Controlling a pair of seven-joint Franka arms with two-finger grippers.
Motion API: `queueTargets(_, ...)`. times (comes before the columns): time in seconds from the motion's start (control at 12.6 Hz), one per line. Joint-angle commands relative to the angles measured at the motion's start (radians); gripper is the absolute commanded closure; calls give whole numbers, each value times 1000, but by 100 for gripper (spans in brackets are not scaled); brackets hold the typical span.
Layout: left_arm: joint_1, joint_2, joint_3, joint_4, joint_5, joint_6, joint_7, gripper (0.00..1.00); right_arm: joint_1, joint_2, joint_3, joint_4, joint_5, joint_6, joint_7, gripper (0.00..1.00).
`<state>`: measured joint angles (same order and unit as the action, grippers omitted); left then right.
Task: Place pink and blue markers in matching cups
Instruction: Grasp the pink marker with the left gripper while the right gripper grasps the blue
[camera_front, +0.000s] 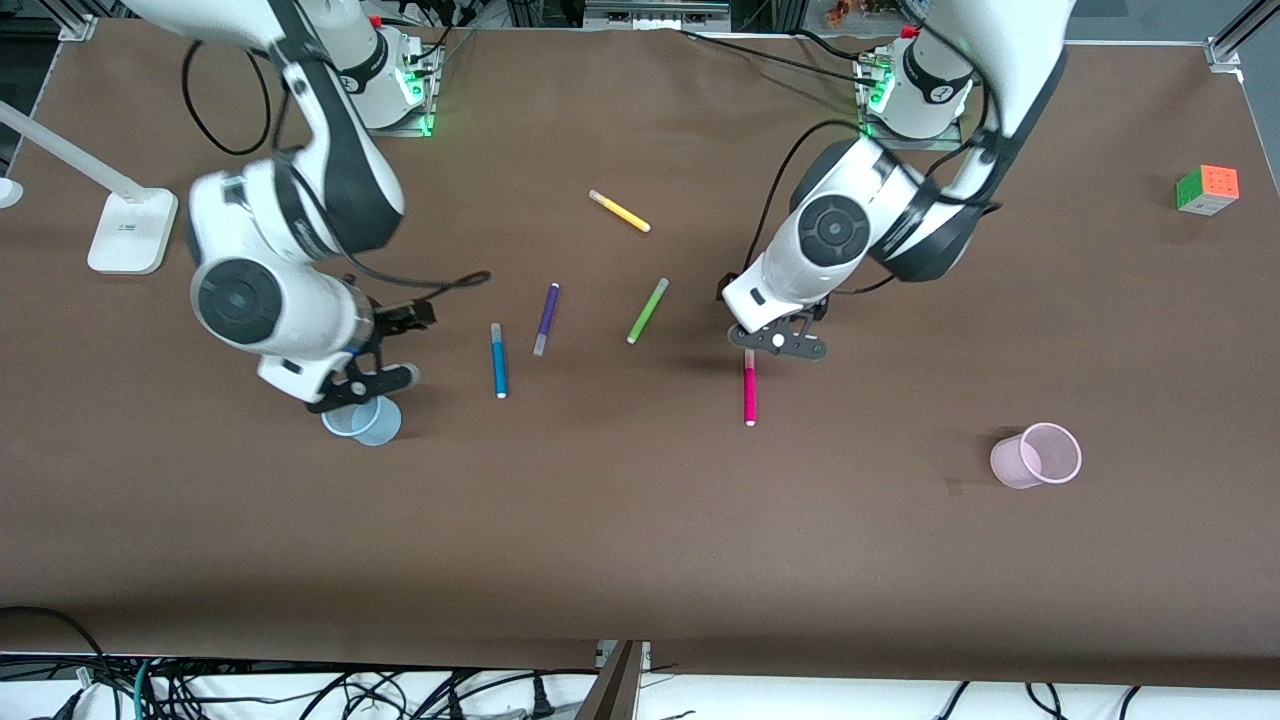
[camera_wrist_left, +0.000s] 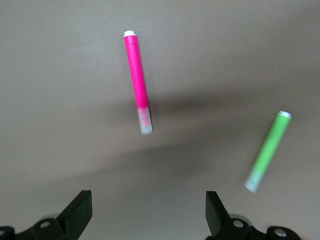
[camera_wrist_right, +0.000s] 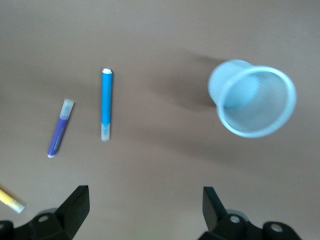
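The blue marker needs to go into the matching blue cup (camera_front: 363, 421), so my right gripper will grab the marker next by its pale end with the cap (camera_front: 497, 332).
The pink marker (camera_front: 750, 392) lies on the brown table, cap end toward the robots. My left gripper (camera_front: 780, 343) hovers open and empty over its cap end. In the left wrist view the pink marker (camera_wrist_left: 136, 75) lies ahead of my open gripper (camera_wrist_left: 148, 202). The blue marker (camera_front: 498, 360) lies toward the right arm's end. My right gripper (camera_front: 362, 385) is open and empty, just over the pale blue cup (camera_front: 364, 421). The right wrist view shows the blue marker (camera_wrist_right: 106, 102), the blue cup (camera_wrist_right: 252, 97) and my open gripper (camera_wrist_right: 145, 199). The pale pink cup (camera_front: 1037, 455) stands toward the left arm's end.
A purple pen (camera_front: 546, 318), a green pen (camera_front: 647, 310) and a yellow pen (camera_front: 619, 210) lie between the arms, farther from the front camera than the markers. A colour cube (camera_front: 1207, 189) sits at the left arm's end. A white lamp base (camera_front: 130, 230) stands at the right arm's end.
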<state>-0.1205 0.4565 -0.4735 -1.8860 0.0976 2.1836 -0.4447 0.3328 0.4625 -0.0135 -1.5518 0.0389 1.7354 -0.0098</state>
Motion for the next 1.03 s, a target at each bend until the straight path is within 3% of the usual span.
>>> queueTargets(0.0,4,88,3,-7,124,128,-25,0,41,74,-5,3,24,68,45,0)
queueTargets(0.4,16,180,21,2,269,228,-43,0,106,94,3,-169,24,304,149,0)
queueTargets(0.95,15,231,26,7,310,283,-45,56,141,94,17,-373,24,559,280,3)
